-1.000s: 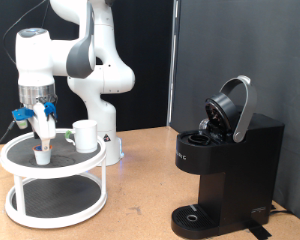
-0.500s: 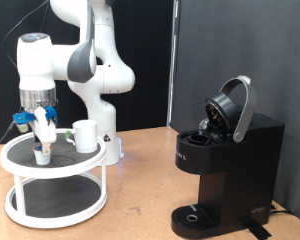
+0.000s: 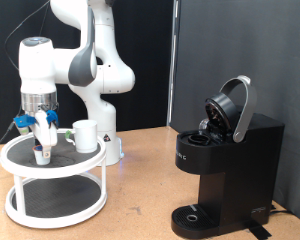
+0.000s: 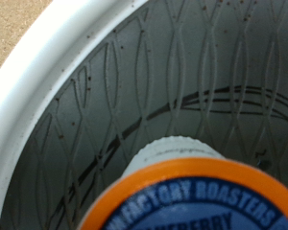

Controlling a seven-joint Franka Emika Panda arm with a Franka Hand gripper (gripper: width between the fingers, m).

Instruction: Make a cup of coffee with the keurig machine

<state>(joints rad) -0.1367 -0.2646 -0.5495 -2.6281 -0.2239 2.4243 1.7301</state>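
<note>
My fingers reach low on either side of the small pod over the grey shelf (image 3: 68,157), and closing now would catch the pod, so my gripper closes next.
The keurig machine (image 3: 226,172) stands at the exterior view's right with its rounded lid (image 3: 233,105) tipped open. The white cup (image 3: 85,134) sits on the top shelf of a white two-tier round stand (image 3: 78,166) at the exterior view's left. A small pod (image 3: 41,155) sits on the same shelf beside the cup. My gripper (image 3: 42,147) hangs straight down over the pod, with its fingers low at the pod's sides. The wrist view shows the pod's orange-rimmed top (image 4: 192,196) very close on the patterned grey shelf; no fingers show there.
The robot's white base (image 3: 108,140) stands just behind the stand. The stand's raised white rim (image 4: 58,57) circles the shelf. A round drip base (image 3: 195,215) sits at the machine's foot on the brown tabletop (image 3: 140,200). A dark curtain hangs behind.
The arm has lowered a little over the pod. The pod, cup and machine have not moved.
</note>
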